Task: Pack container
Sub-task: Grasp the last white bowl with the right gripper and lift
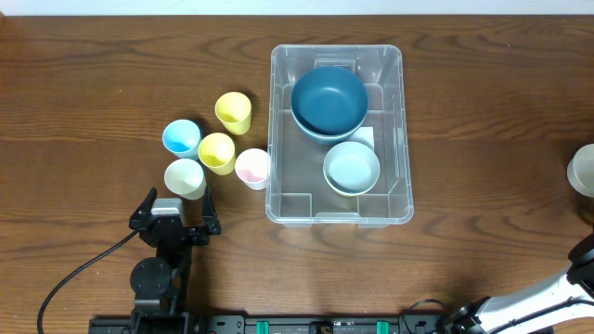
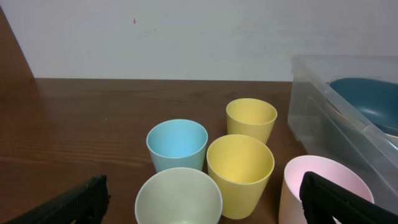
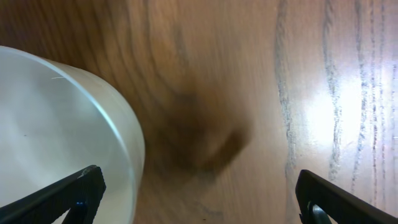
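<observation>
The white bowl (image 3: 56, 137) needs to be packed upright, base first, inside the pale blue bowl, so my right gripper should pick it up by its rim next.
The large clear container (image 1: 277, 139) stands mid-table and holds a dark blue bowl (image 1: 329, 100) and a pale blue bowl (image 1: 352, 167). Its wall shows at the right of the left wrist view (image 2: 323, 106). Left of it stand several small cups: blue (image 1: 182, 137), two yellow (image 1: 234, 112) (image 1: 216, 152), pink (image 1: 251, 168) and pale green (image 1: 185, 178). My left gripper (image 1: 174, 218) is open and empty just in front of the pale green cup (image 2: 179, 199). My right gripper (image 3: 199, 199) is open and empty astride the rim of a white bowl (image 3: 56, 137), with one finger inside it.
The white bowl (image 1: 583, 171) sits at the table's far right edge, half cut off. My right arm (image 1: 583, 264) enters at the bottom right corner. A black cable (image 1: 83, 269) runs from the left arm's base. A white wall stands behind the table.
</observation>
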You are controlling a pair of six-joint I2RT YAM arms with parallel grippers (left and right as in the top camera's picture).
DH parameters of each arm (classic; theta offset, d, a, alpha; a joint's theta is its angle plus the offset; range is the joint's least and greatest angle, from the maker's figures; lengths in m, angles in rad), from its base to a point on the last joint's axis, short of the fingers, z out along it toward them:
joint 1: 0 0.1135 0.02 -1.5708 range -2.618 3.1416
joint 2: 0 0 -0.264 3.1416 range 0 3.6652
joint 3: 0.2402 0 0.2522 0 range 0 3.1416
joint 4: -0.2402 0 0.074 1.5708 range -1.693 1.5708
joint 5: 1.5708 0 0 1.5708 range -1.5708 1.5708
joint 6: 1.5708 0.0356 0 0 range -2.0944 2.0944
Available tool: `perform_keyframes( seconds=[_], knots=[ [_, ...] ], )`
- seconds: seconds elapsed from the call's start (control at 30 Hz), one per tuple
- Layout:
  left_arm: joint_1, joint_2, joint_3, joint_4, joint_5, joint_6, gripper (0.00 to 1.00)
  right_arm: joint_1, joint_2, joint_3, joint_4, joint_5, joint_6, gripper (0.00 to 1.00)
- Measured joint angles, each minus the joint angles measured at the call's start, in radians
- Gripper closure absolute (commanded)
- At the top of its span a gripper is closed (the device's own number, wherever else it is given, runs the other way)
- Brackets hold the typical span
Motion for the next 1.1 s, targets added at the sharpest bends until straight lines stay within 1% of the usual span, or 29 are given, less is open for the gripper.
perform_keyframes(
  seconds=[0.17, 0.3, 0.47, 0.57, 0.73, 0.83, 0.9, 0.93, 1.1],
  knots=[
    [0.0, 0.0, 0.0, 0.0, 0.0, 0.0, 0.02, 0.0, 0.037, 0.003, -0.002, 0.005, 0.0, 0.01],
    [0.0, 0.0, 0.0, 0.0, 0.0, 0.0, 0.02, -0.001, 0.083, 0.003, 0.0, 0.005, -0.002, 0.09],
    [0.0, 0.0, 0.0, 0.0, 0.0, 0.0, 0.02, -0.001, 0.091, 0.006, 0.008, 0.005, -0.01, 0.25],
    [0.0, 0.0, 0.0, 0.0, 0.0, 0.0, 0.02, -0.003, 0.091, 0.007, 0.013, 0.005, -0.012, 0.39],
    [0.0, 0.0, 0.0, 0.0, 0.0, 0.0, 0.02, -0.004, 0.091, 0.011, 0.004, 0.005, -0.019, 0.57],
    [0.0, 0.0, 0.0, 0.0, 0.0, 0.0, 0.02, -0.004, 0.092, 0.031, -0.032, 0.006, -0.024, 0.74],
    [0.0, 0.0, 0.0, 0.0, 0.0, 0.0, 0.02, -0.004, 0.092, 0.061, -0.065, 0.006, -0.032, 0.89],
    [0.0, 0.0, 0.0, 0.0, 0.0, 0.0, 0.02, -0.004, 0.092, 0.078, -0.079, 0.005, -0.04, 0.99],
    [0.0, 0.0, 0.0, 0.0, 0.0, 0.0, 0.02, -0.004, 0.092, 0.184, -0.153, -0.026, -0.066, 0.99]
  ],
)
